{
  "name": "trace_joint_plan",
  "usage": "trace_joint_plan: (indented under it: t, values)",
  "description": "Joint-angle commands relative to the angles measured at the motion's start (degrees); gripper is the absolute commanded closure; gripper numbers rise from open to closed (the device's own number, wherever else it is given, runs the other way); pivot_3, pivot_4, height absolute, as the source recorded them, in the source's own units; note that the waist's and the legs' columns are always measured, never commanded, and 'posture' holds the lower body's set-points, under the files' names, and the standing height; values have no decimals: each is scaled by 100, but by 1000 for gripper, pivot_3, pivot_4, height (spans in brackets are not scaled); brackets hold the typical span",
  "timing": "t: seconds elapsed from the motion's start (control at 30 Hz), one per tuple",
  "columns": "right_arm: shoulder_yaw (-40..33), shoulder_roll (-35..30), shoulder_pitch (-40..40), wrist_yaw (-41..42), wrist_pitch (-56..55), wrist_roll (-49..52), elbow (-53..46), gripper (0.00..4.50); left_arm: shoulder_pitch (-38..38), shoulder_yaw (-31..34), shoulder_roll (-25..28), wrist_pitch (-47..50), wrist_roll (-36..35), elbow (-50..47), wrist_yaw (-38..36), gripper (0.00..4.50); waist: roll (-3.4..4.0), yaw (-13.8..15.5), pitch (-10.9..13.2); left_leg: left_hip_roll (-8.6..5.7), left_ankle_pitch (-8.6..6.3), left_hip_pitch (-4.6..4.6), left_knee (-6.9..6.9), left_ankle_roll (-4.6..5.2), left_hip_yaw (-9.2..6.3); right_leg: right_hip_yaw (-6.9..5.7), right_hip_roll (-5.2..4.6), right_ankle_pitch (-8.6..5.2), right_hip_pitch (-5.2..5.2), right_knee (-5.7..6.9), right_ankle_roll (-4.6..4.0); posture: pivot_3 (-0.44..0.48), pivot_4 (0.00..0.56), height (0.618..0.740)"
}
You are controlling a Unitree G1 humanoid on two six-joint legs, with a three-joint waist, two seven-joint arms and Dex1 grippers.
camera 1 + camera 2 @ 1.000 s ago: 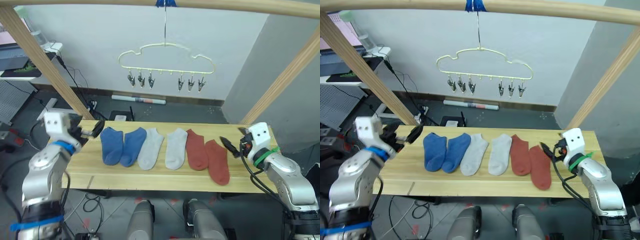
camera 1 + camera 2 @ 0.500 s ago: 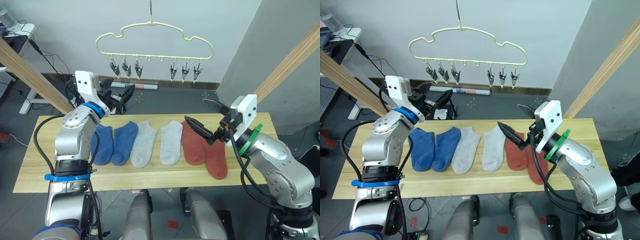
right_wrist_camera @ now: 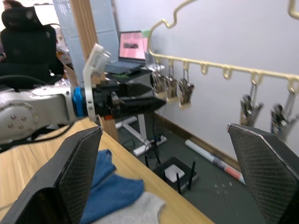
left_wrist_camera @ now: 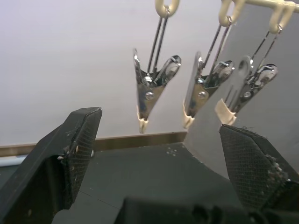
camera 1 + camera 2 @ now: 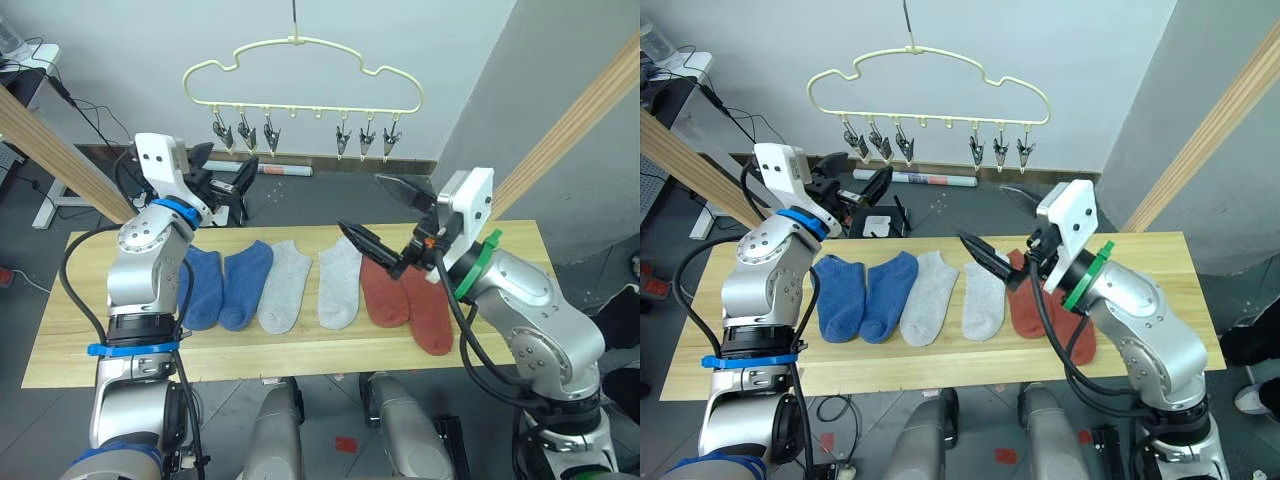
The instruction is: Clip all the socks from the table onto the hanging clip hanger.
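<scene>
The metal clip's pale-tipped ends need to spread for a sock, so my left gripper will next grab the clip's paired upper handles.
Six socks lie in a row on the wooden table (image 5: 90,345): two blue socks (image 5: 203,288) (image 5: 243,285), two light grey (image 5: 282,287) (image 5: 340,283), two rust red (image 5: 383,292) (image 5: 428,312). The cream clip hanger (image 5: 300,75) hangs above and behind them, with its metal clips (image 4: 152,88) empty. My left gripper (image 5: 222,170) is raised above the table's left part, open and empty, just below the hanger's left clips. My right gripper (image 5: 383,215) is open and empty, held above the red socks and pointing left.
Slanted wooden poles (image 5: 45,125) (image 5: 585,115) of the frame stand at both ends of the table. On the floor behind lie a white tube (image 5: 285,170) and cables. A desk with a laptop (image 3: 131,46) and a black chair (image 3: 23,25) stand beyond the left side.
The camera has shifted. Both arms rose from the table's ends: the left gripper up toward the hanger's left clips, the right gripper up and inward over the red socks. The socks have not moved.
</scene>
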Motion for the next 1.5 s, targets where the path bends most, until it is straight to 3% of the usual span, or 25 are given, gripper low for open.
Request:
trace_joint_plan:
  t: [0.03,0.27,0.37,0.53,1.43,1.5]
  values:
    - [58,65,-97,-22,-140,-5,-92,0,-86,213,115,-297,87,11,93,18,0,0,0,1,0,0,0,0,-1,-1,0,0,0,0,0,-115,402,740]
    - [150,221,-327,16,-175,2,-11,0,-237,279,84,-471,77,255,89,18,0,0,0,-2,0,-2,2,-1,1,-1,-5,1,-1,1,1,-112,398,740]
    - [152,244,-372,31,-169,2,20,0,-329,271,29,-557,16,369,6,596,0,1,0,-2,0,-2,1,0,0,-2,-5,0,0,1,1,-113,397,740]
    - [158,278,-449,3,-131,5,45,0,-415,198,6,-617,71,478,-33,2126,0,0,0,-2,0,-3,0,0,1,-1,-5,1,-1,-1,1,-115,396,740]
    - [176,439,-794,-5,-175,-56,156,0,-771,227,-172,-647,8,643,-149,2126,0,-2,0,-2,0,-4,1,-1,1,-2,-5,1,-5,5,1,-117,387,740]
    - [171,444,-804,0,-178,-55,164,0,-784,228,-172,-667,8,651,-158,2482,0,-1,0,-2,0,-4,1,-1,1,-2,-5,1,-5,5,1,-113,385,740]
